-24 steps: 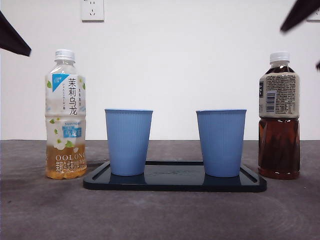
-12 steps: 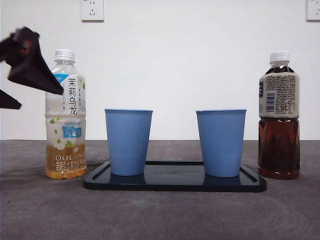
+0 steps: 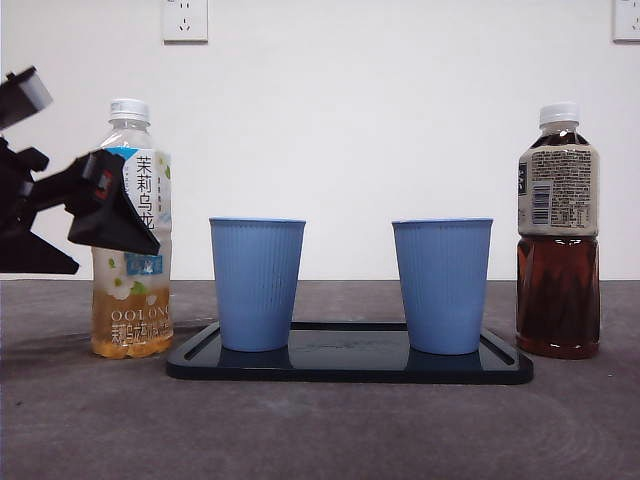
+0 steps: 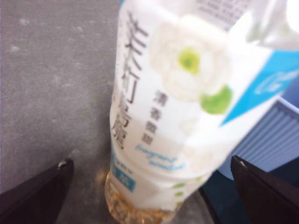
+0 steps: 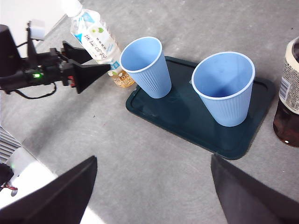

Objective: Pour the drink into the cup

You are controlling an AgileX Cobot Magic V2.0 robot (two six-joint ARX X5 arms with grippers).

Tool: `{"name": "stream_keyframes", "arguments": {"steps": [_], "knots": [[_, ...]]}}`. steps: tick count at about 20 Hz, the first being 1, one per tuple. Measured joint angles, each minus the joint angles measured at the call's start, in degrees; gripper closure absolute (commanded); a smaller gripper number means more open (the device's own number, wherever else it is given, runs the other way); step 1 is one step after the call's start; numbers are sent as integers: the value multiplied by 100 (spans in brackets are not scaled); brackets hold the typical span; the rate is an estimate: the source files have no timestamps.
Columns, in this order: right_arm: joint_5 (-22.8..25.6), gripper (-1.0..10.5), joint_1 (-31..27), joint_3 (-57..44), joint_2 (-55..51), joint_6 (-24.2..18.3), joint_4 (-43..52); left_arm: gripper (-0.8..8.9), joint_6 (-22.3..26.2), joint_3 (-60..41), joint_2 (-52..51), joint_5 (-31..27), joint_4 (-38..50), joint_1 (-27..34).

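Next, my left gripper takes hold of the oolong tea bottle by its labeled body (image 3: pixel 150 220) to pour the drink into the cup (image 3: pixel 256 280).
A clear oolong tea bottle (image 3: pixel 133 310) with a white cap stands upright left of the tray, about a quarter full of amber drink. My left gripper (image 3: pixel 115 258) is open at its label, one jaw on each side and neither touching. In the left wrist view the bottle (image 4: pixel 177 93) fills the gap between the wide-apart jaws of the left gripper (image 4: pixel 149 163). Two empty blue cups (image 3: pixel 257 285) (image 3: pixel 442 285) stand on a dark tray (image 3: pixel 350 367). My right gripper (image 5: pixel 153 157) hangs open high over the table, holding nothing.
A dark tea bottle (image 3: pixel 558 240) with a white cap stands right of the tray. Bare grey tabletop (image 5: pixel 140 154) lies in front of the tray. A white wall with sockets (image 3: pixel 185 18) closes the back.
My left gripper has come in from the left edge, dropped lower and reached the oolong bottle's label. The black tip at the top right corner went out of view.
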Motion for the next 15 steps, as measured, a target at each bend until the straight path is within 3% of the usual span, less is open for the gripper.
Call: {"name": "stream_keyframes", "arguments": {"steps": [9, 13, 15], "knots": [[50, 569, 0, 0, 2, -118, 4, 203, 0, 0, 916, 0, 1357, 0], [166, 569, 0, 0, 2, -149, 4, 428, -2, 0, 1137, 11, 1576, 0], [166, 569, 0, 0, 2, -149, 4, 487, -2, 0, 1163, 55, 1598, -33]]}}
